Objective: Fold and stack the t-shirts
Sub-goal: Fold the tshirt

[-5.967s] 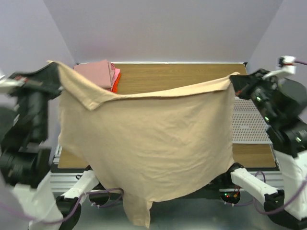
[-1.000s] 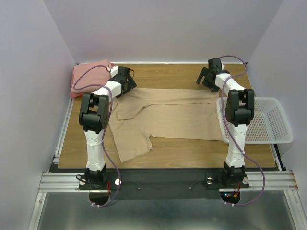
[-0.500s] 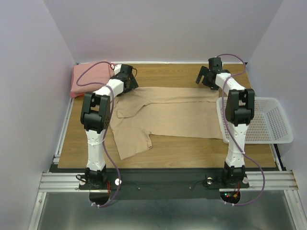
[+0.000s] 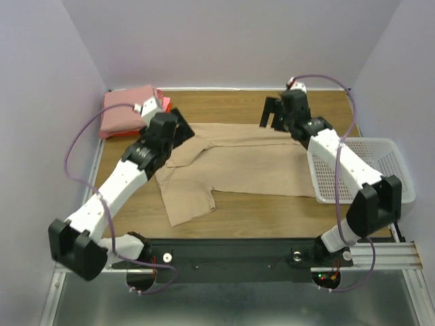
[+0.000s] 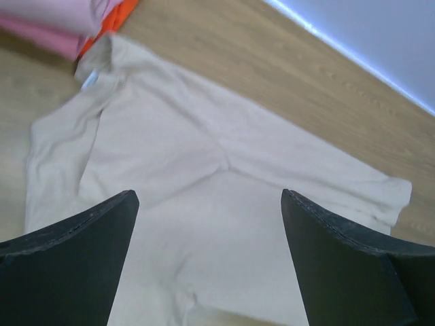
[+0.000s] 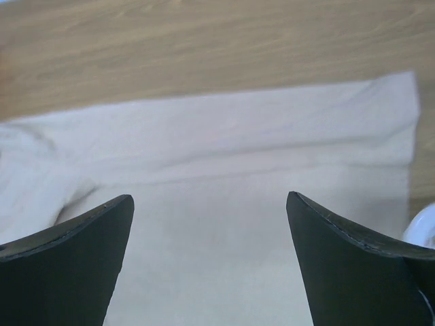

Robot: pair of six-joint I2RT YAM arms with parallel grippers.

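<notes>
I will grab the near sleeve's end of the tan t-shirt [image 4: 238,163] with my left gripper next, at its collar-side corner, to fold the near side over.
A tan t-shirt [image 4: 238,163] lies spread flat on the wooden table, collar to the left, one sleeve toward the near edge. At the back left corner sits a stack of folded t-shirts, pink [image 4: 126,109] over an orange-red one [image 4: 165,103]. My left gripper [image 4: 183,130] hovers open above the tan shirt's collar end; its wrist view shows the shirt [image 5: 224,170] between wide-apart fingers and the pink stack [image 5: 47,20] at top left. My right gripper [image 4: 272,115] hovers open over the shirt's far hem; the cloth [image 6: 238,156] fills the lower two-thirds of its wrist view, with bare wood across the top. Neither holds anything.
A white mesh basket [image 4: 380,173] stands at the table's right edge, its near-left corner touching the shirt's hem; its rim [image 6: 423,227] shows in the right wrist view. Bare wood [image 4: 231,102] lies behind the shirt. Walls close in on three sides.
Both arms have come down and moved in toward each other. The grippers now stand lower over the shirt, open. The tan shirt has been laid flat on the table.
</notes>
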